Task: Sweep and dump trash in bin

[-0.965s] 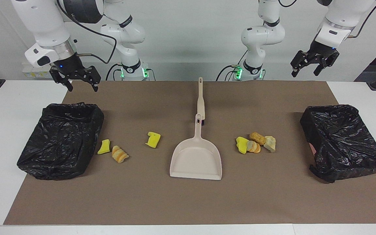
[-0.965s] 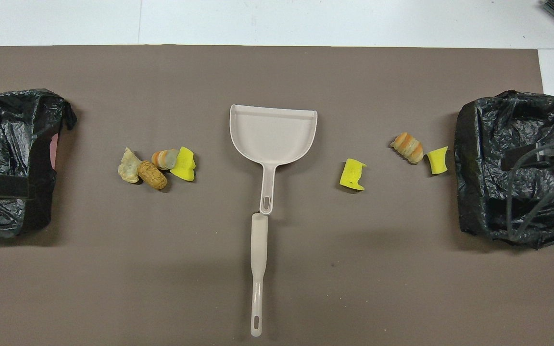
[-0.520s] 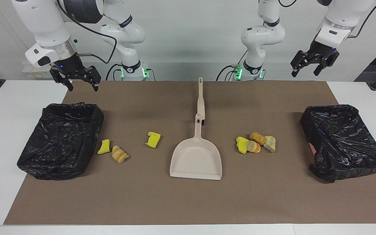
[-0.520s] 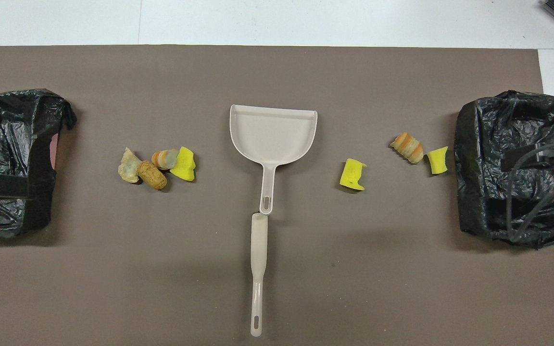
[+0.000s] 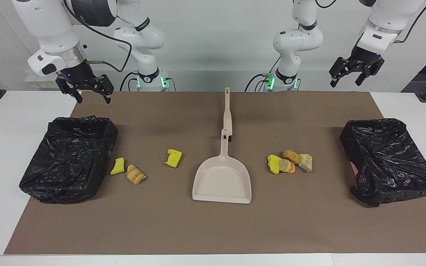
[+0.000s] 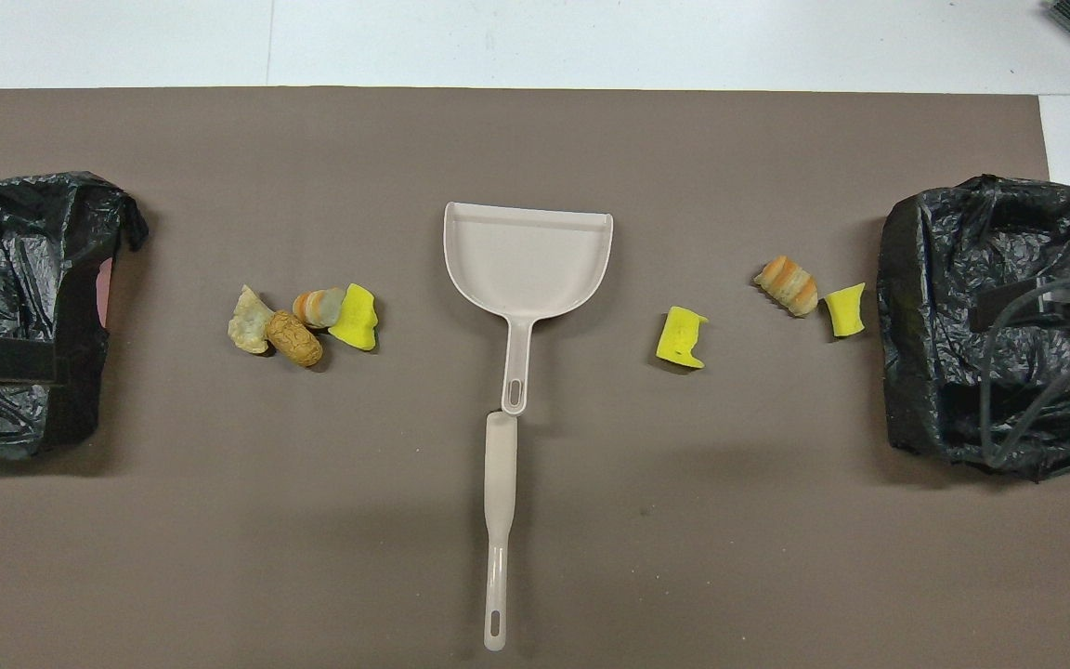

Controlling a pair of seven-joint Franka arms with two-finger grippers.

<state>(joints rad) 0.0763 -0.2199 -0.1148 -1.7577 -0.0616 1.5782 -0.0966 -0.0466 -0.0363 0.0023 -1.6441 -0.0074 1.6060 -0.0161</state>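
Observation:
The beige dustpan's broad scoop is too wide for the fingers of my right gripper. I will grab the dustpan next by its narrow handle [image 6: 516,366].
The trash lies in two groups on the brown mat. Toward the left arm's end, a yellow sponge piece [image 5: 272,163] [image 6: 355,317] touches several bread chunks [image 5: 291,156] [image 6: 293,338]. Toward the right arm's end lie a yellow sponge piece [image 5: 173,158] [image 6: 681,337], a bread chunk [image 5: 135,174] [image 6: 787,285] and another yellow sponge piece [image 5: 117,166] [image 6: 844,309]. My right gripper [image 5: 87,95] hangs open and empty in the air over the mat's corner by the right arm's bin. My left gripper [image 5: 354,77] hangs open and empty, high over the left arm's end.
A beige dustpan [image 5: 222,181] [image 6: 526,255] lies mid-mat, its handle toward the robots. A beige brush [image 5: 227,111] [image 6: 499,520] lies in line with it, nearer to the robots. Black-bag-lined bins stand at the right arm's end [image 5: 68,159] [image 6: 925,279] and the left arm's end [image 5: 388,159] [image 6: 15,269].
Neither gripper has moved. Nothing on the table has moved.

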